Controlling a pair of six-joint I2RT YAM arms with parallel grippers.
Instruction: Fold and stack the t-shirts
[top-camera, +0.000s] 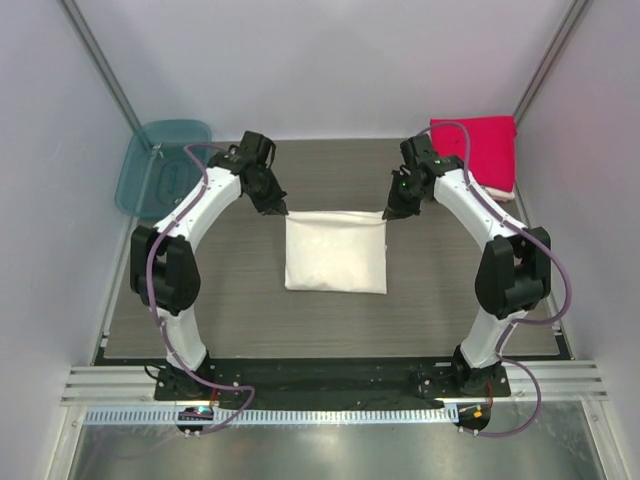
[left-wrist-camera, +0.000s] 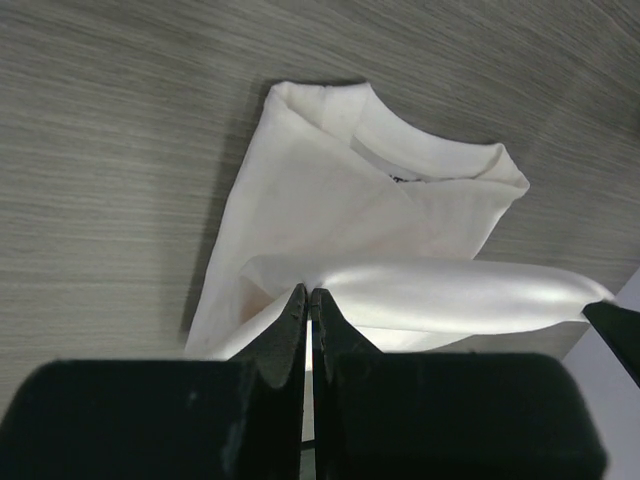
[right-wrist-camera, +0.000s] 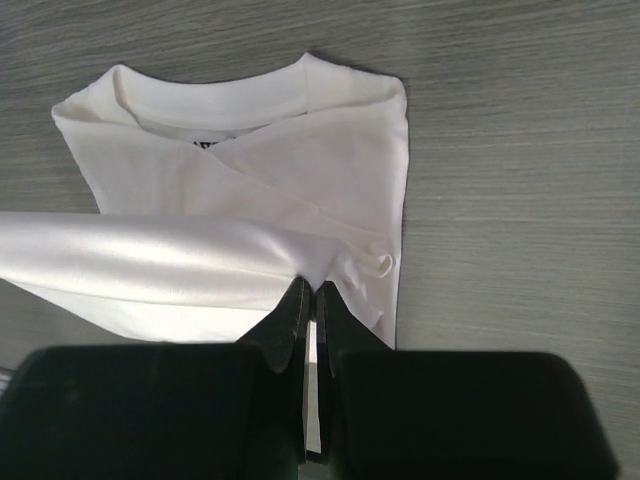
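Note:
The t-shirt's lifted edge is short of the t-shirt's collar and would drop short if I opened now, so my right gripper should lower it about 6 cm and move it about 4 cm outward first.
A cream-white t-shirt (top-camera: 336, 252) lies half folded in the middle of the table, its collar toward the far side. My left gripper (top-camera: 281, 209) is shut on its far left corner, and my right gripper (top-camera: 389, 212) is shut on its far right corner. The far edge is lifted and stretched between them. In the left wrist view the pinched fold (left-wrist-camera: 420, 295) runs off to the right from the left gripper (left-wrist-camera: 309, 292). In the right wrist view the right gripper (right-wrist-camera: 312, 285) nips the cloth (right-wrist-camera: 250, 160) below the collar. A pinkish-red t-shirt (top-camera: 478, 150) lies folded at the far right corner.
A translucent teal plastic tub (top-camera: 160, 166) sits at the far left corner, partly over the table's edge. Under the red shirt shows the rim of a pale folded one (top-camera: 503, 193). White walls close in the table on three sides.

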